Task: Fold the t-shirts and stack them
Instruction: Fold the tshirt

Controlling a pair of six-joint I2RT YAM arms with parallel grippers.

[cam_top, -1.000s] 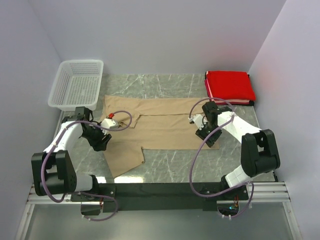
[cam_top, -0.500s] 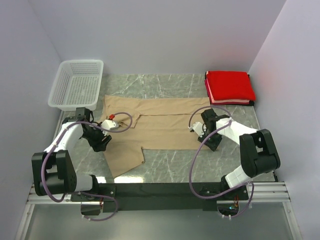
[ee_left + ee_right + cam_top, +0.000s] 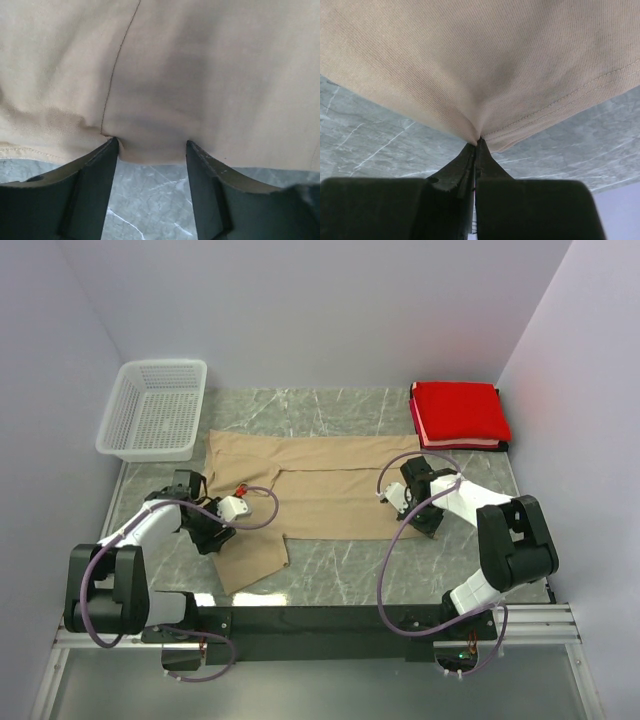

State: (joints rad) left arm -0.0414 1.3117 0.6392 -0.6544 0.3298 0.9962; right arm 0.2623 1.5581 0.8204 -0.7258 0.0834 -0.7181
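The tan shirt's edge (image 3: 153,157) lies between the left gripper's open fingers, one on either side, so the gripper should close on it. Closing now would hold the edge.
The tan t-shirt (image 3: 320,490) lies spread across the middle of the marble table, folded lengthwise, one sleeve hanging toward the near edge. The red t-shirt (image 3: 460,412) lies folded at the back right corner. My left gripper (image 3: 208,534) is open at the tan shirt's left edge; in the left wrist view (image 3: 151,146) its fingertips (image 3: 111,146) touch the cloth's (image 3: 160,75) edge with marble showing between them. My right gripper (image 3: 428,522) is shut on the tan shirt's near right corner; in the right wrist view (image 3: 478,141) the hem (image 3: 485,70) is pinched between the closed jaws.
A white mesh basket (image 3: 155,408) stands at the back left. Pale walls close in the table on the left, back and right. A black rail (image 3: 330,620) runs along the near edge by the arm bases.
My left gripper has moved down at the shirt's left edge. My right gripper has moved down to the shirt's near right corner and closed on it.
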